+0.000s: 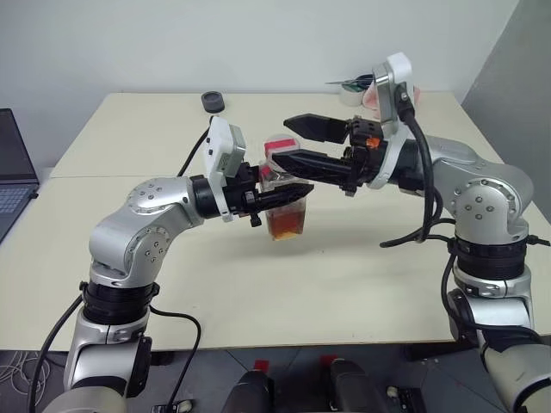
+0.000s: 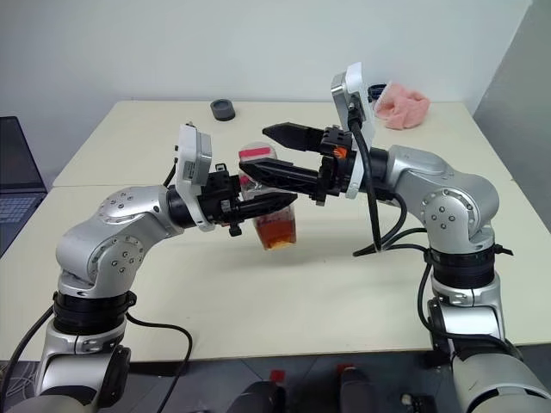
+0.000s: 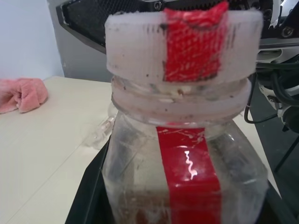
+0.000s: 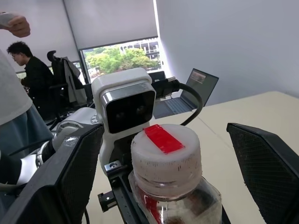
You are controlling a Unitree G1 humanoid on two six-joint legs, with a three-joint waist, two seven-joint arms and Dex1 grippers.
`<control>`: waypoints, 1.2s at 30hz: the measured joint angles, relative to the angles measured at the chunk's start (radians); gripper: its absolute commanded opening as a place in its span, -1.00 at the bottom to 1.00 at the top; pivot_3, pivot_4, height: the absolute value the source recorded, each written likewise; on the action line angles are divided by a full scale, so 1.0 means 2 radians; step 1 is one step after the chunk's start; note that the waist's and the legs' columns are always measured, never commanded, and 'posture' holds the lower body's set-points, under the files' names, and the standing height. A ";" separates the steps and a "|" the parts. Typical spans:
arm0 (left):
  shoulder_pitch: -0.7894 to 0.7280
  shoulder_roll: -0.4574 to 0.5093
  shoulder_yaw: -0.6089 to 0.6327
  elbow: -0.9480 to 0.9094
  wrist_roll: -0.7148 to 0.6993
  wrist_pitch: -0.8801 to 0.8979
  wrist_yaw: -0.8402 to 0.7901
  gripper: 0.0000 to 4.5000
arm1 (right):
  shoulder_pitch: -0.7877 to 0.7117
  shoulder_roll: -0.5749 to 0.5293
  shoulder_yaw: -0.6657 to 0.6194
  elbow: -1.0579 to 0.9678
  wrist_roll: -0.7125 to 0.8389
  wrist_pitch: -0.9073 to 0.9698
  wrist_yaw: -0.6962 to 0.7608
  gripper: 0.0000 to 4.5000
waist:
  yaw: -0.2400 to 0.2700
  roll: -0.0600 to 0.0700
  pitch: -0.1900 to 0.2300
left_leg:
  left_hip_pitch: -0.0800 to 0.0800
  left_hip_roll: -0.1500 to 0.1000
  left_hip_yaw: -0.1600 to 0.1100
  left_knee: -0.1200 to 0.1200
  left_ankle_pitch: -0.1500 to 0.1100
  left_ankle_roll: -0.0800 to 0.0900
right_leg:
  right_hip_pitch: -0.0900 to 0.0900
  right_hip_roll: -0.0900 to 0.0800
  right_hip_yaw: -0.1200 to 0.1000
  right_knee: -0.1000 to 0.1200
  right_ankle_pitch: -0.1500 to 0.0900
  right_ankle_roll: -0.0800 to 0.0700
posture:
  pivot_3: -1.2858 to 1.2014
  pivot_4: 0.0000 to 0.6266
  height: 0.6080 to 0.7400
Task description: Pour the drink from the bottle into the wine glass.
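The fingers of my right gripper are around the pale cap, above the bottle's body. My right gripper should close now. Closing now would hold the cap.
My left gripper (image 1: 300, 191) is shut on the bottle (image 3: 187, 177), a clear squarish plastic bottle with a red label strip, and holds it upright above the table (image 1: 138, 138). A small amount of the amber drink (image 1: 286, 222) sits in the bottle's base. The bottle's pale cap (image 4: 164, 150) carries a red strip on top. My right gripper (image 1: 275, 140) comes in from the right, level and open, one finger on each side of the cap without touching it. A faint clear shape (image 3: 99, 132) shows past the bottle; I cannot tell whether it is the wine glass.
A pink cloth (image 2: 403, 105) and small items (image 1: 351, 86) lie at the table's far right corner. A black round object (image 1: 213, 101) sits at the far edge. A laptop (image 1: 13, 172) stands off to the left. A seated person (image 4: 28, 65) shows in the background.
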 measured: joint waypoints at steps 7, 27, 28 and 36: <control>0.000 0.000 0.000 -0.004 0.000 0.000 0.000 -0.20 | 0.000 0.000 0.006 0.000 0.000 0.000 0.001 0.73 | 0.000 0.000 0.000 | 0.000 0.000 0.000 0.000 0.000 0.000 | 0.000 0.000 0.000 0.000 0.000 0.000 | 0.03 -0.52 1.00; 0.001 -0.009 0.001 -0.007 0.007 -0.013 0.009 -0.20 | -0.003 -0.005 0.015 0.001 -0.020 -0.023 0.010 -0.22 | 0.000 0.000 0.000 | 0.000 0.000 0.000 0.000 0.000 0.000 | 0.000 0.000 0.000 0.000 0.000 0.000 | 0.03 -0.52 1.00; 0.001 -0.009 0.002 -0.009 0.007 -0.013 0.011 -0.20 | -0.005 -0.006 0.017 0.001 -0.023 -0.025 0.011 -0.22 | 0.000 0.000 0.000 | 0.000 0.000 0.000 0.000 0.000 0.000 | 0.000 0.000 0.000 0.000 0.000 0.000 | 0.03 -0.52 1.00; 0.025 -0.008 -0.001 -0.014 0.005 -0.003 0.014 -0.20 | -0.036 -0.034 0.013 0.026 -0.106 -0.127 0.023 -0.22 | 0.000 0.000 0.000 | 0.000 0.000 0.000 0.000 0.000 0.000 | 0.000 0.000 0.000 0.000 0.000 0.000 | 0.03 -0.52 1.00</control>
